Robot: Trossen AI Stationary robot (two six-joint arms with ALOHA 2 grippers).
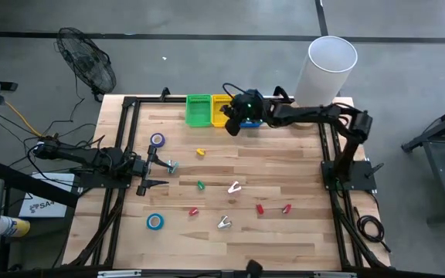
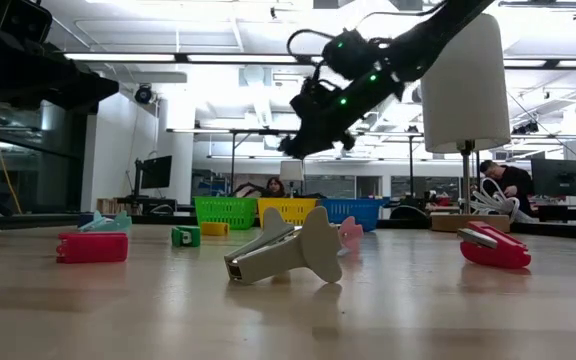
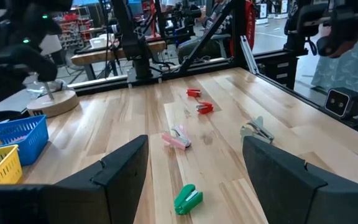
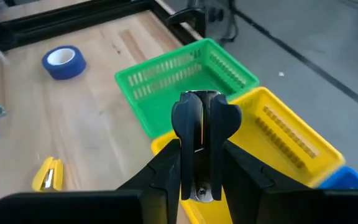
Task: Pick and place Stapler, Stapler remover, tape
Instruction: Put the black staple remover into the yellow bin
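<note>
The robot's right gripper should keep holding the stapler remover [image 4: 205, 118] until it is lower, because it hangs high above the yellow basket's rim in the right wrist view.
My right gripper [image 1: 232, 120] [image 4: 202, 124] hangs above the yellow basket [image 4: 291, 140] at the table's far edge, shut on a dark stapler remover [image 4: 194, 118]. My left gripper [image 1: 154, 171] [image 3: 194, 146] is open, low over the table's left side, touching nothing. A teal stapler [image 1: 172, 166] remover lies just beyond its fingers. A purple tape roll [image 1: 157, 140] and a blue tape roll [image 1: 154, 222] lie flat on the left half. A pink stapler remover, a silvery one and small yellow [image 1: 200, 152], green [image 1: 200, 185] and red [image 1: 259, 208] staplers lie scattered mid-table. My right gripper pinches the dark stapler remover between its two fingers, which lie on its rounded outer sides [image 4: 185, 118]. They come from above, slanting toward the far edge. The remover is lifted clear, over the yellow basket near its wall next to the green basket.
Green [image 1: 198, 110], yellow [image 1: 221, 106] and blue [image 2: 353, 210] baskets stand in a row at the far edge. A white cylinder [image 1: 327, 69] rises behind the right arm. A black frame [image 1: 122, 154] borders the table. People sit in the room beyond [image 2: 508, 185].
</note>
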